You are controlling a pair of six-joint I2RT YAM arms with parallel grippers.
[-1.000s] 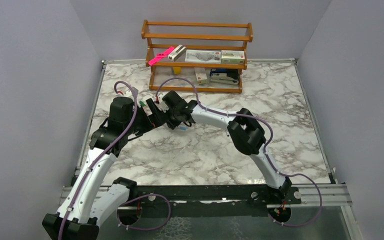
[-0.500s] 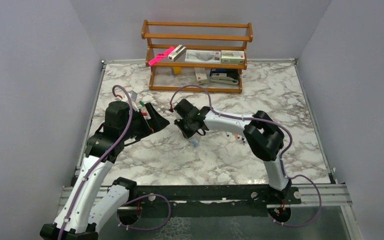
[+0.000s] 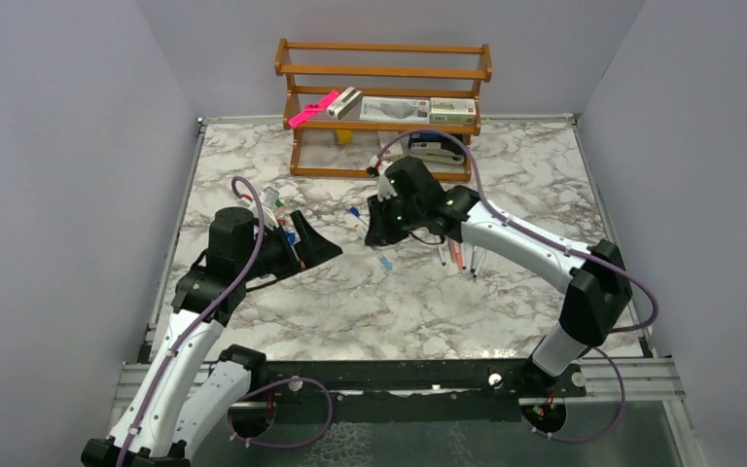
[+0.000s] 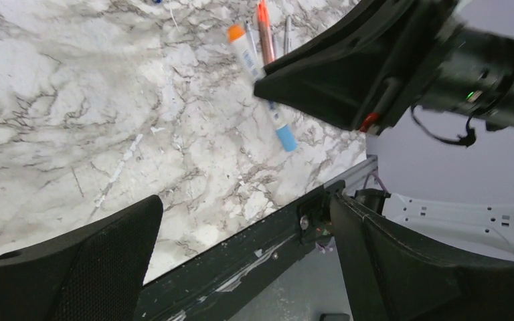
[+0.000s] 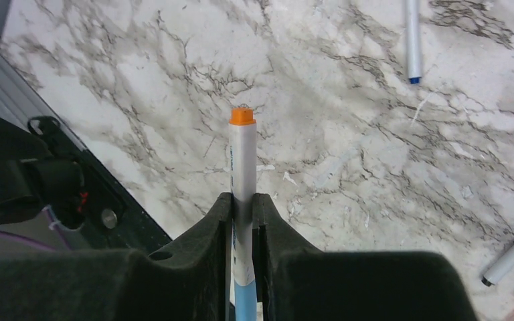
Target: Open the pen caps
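Note:
I should next grab the pen's light-blue end (image 3: 386, 263) (image 4: 286, 138) with my left gripper to open the cap, and leave the white body of the pen to my right gripper.
My right gripper (image 3: 378, 232) (image 5: 242, 200) is shut on a white-barrelled pen (image 5: 242, 160) and holds it above the marble table. The pen has an orange end (image 5: 242, 116) past the fingertips and a light-blue end (image 3: 386, 263) on the other side of the jaws. It also shows in the left wrist view (image 4: 258, 73), gripped by the right fingers (image 4: 348, 80). My left gripper (image 3: 319, 239) (image 4: 247, 257) is open and empty, a short way left of the right gripper. Several more pens (image 3: 454, 255) lie on the table to the right. Others (image 3: 275, 207) lie behind the left gripper.
A wooden rack (image 3: 384, 124) stands at the back with a pink bar (image 3: 313, 109), boxes and a black stapler (image 3: 436, 150). The table's black front rail (image 4: 241, 261) is below the left gripper. Loose pens (image 5: 411, 40) (image 4: 266, 27) lie on the marble.
The two grippers were together a second ago and have drawn apart. My right arm rose and moved slightly right with the pen. My left gripper moved slightly toward the front and stands open.

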